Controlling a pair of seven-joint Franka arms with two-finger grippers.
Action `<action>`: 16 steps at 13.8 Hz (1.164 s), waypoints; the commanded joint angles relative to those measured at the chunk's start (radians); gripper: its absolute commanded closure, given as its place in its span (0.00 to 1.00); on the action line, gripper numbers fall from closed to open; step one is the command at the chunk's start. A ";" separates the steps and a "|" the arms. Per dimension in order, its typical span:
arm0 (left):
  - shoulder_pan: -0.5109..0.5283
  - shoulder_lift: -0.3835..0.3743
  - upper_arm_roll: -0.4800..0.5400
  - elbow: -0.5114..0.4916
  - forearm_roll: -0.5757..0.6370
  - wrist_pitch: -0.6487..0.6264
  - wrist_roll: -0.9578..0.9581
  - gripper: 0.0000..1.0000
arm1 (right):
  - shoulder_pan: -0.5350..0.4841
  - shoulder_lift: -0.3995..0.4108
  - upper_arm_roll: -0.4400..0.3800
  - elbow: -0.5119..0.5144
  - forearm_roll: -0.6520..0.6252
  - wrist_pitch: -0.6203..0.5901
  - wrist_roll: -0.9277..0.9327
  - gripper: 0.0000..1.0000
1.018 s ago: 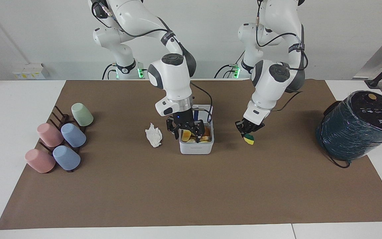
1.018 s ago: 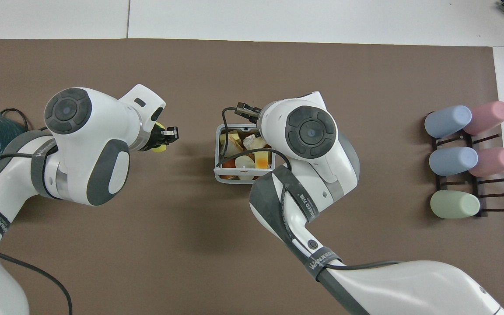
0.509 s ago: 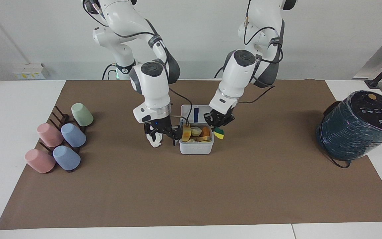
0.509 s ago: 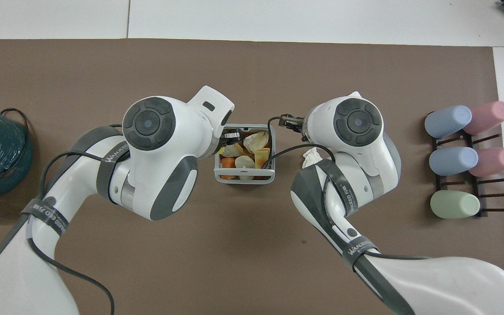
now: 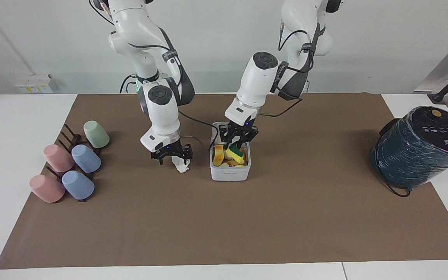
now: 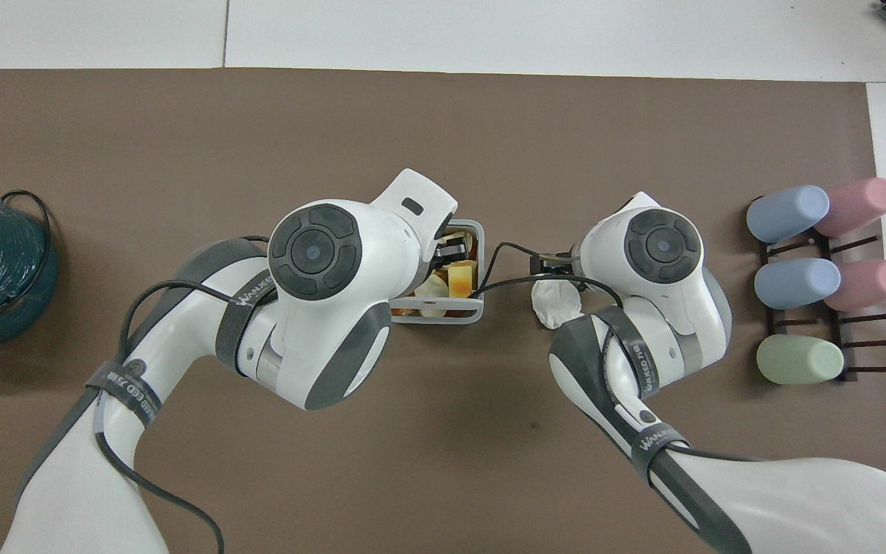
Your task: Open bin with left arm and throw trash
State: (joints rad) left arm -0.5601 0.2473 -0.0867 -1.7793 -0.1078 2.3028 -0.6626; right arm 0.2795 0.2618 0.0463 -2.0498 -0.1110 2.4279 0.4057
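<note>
I should next grab the crumpled white tissue (image 6: 556, 302) by its bunched folds with my right gripper, so that I can throw the tissue into the bin (image 6: 435, 312).
The white bin (image 5: 230, 174) stands open at mid-table, its lid (image 5: 216, 130) upright on the side nearer the robots. It holds several food scraps, with a bread wedge (image 5: 219, 154) against one wall. My left gripper (image 5: 238, 143) is over the bin, shut on the yellow-and-green sponge piece (image 5: 235, 153), which hangs just above the scraps. My right gripper (image 5: 173, 157) is open, low over the crumpled white tissue (image 5: 183, 166) beside the bin, toward the right arm's end. In the overhead view the left wrist covers most of the bin (image 6: 443, 314), and the tissue (image 6: 556, 302) shows.
A dark rack with several pastel cups (image 5: 70, 165) lies at the right arm's end of the brown mat. A large dark teal wrapped cylinder (image 5: 418, 147) stands at the left arm's end. The rack's cups (image 6: 820, 277) also show in the overhead view.
My left gripper carried the sponge from beside the bin to over its opening. My right gripper left the bin and came down over the tissue.
</note>
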 commanded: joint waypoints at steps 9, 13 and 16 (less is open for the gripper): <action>0.149 0.004 0.025 0.294 0.005 -0.440 0.124 0.00 | -0.019 0.039 0.013 -0.075 -0.006 0.138 -0.022 1.00; 0.307 -0.020 0.033 0.340 0.104 -0.636 0.419 0.00 | -0.005 0.036 0.017 -0.001 0.032 0.119 0.050 1.00; 0.406 -0.094 0.027 0.331 0.163 -0.706 0.665 0.00 | 0.033 0.031 0.018 0.106 0.143 0.053 0.128 1.00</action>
State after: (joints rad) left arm -0.1936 0.2102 -0.0467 -1.4320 0.0206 1.6467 -0.1014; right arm 0.2957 0.2942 0.0562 -2.0128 -0.0153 2.5377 0.4866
